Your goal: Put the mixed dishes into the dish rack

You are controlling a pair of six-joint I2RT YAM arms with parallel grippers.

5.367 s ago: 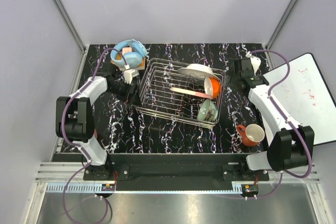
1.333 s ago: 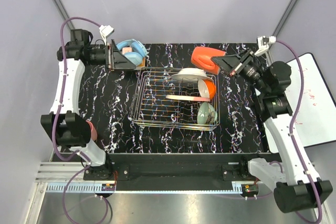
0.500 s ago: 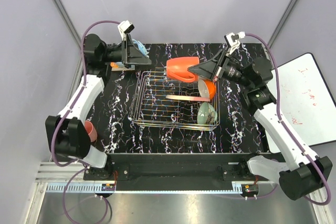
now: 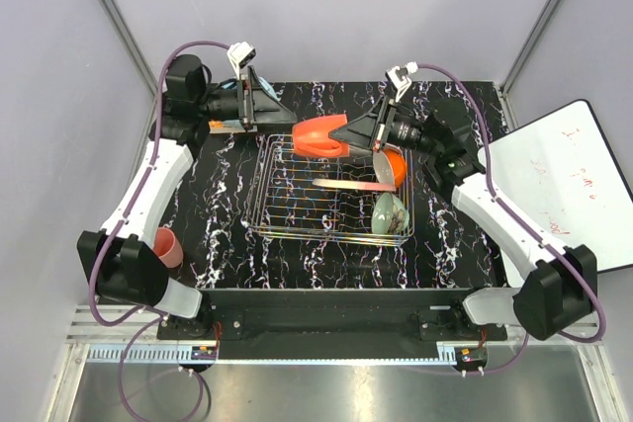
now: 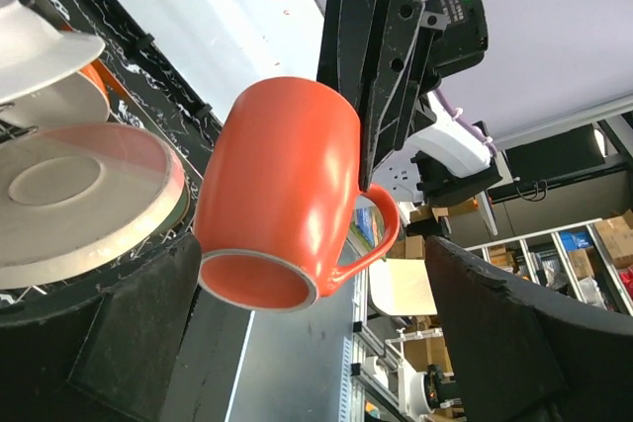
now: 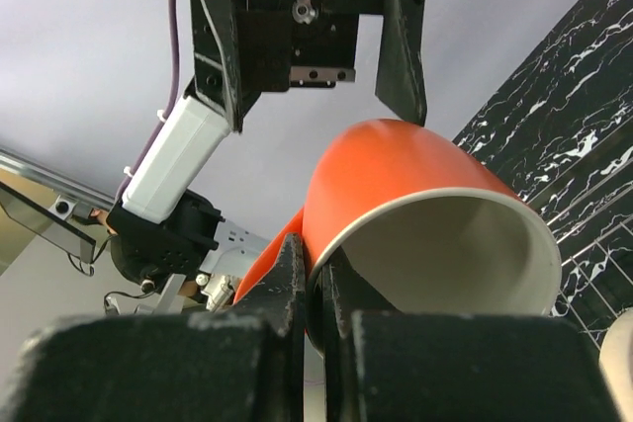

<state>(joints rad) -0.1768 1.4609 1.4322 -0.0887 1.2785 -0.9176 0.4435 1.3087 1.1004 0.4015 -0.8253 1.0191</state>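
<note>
My left gripper grabs the orange-red mug by its base end (image 4: 303, 134) next, leaving the mug's opening free to face the dish rack (image 4: 287, 207).
The orange-red mug (image 4: 319, 135) hangs on its side above the far left part of the dish rack (image 4: 287, 207). My right gripper (image 4: 360, 132) is shut on the mug's rim, one finger inside the cream interior and one outside (image 6: 295, 279). The left gripper (image 4: 280, 110) stands open just left of the mug, its base (image 5: 259, 279) turned toward the open fingers (image 5: 129, 328). In the rack lie a pink-and-cream plate (image 4: 348, 185), a pale green bowl (image 4: 391, 212) and an orange-sided bowl (image 4: 395, 167). A pink cup (image 4: 166, 245) sits at the table's left edge.
A white board (image 4: 566, 177) leans at the right beyond the table. Blue headphones (image 4: 229, 91) lie behind the left gripper at the back left. Grey walls enclose the back and sides of the black marble table (image 4: 218, 205).
The right arm has carried the mug further left over the rack. My left gripper has swung right toward it and remains open.
</note>
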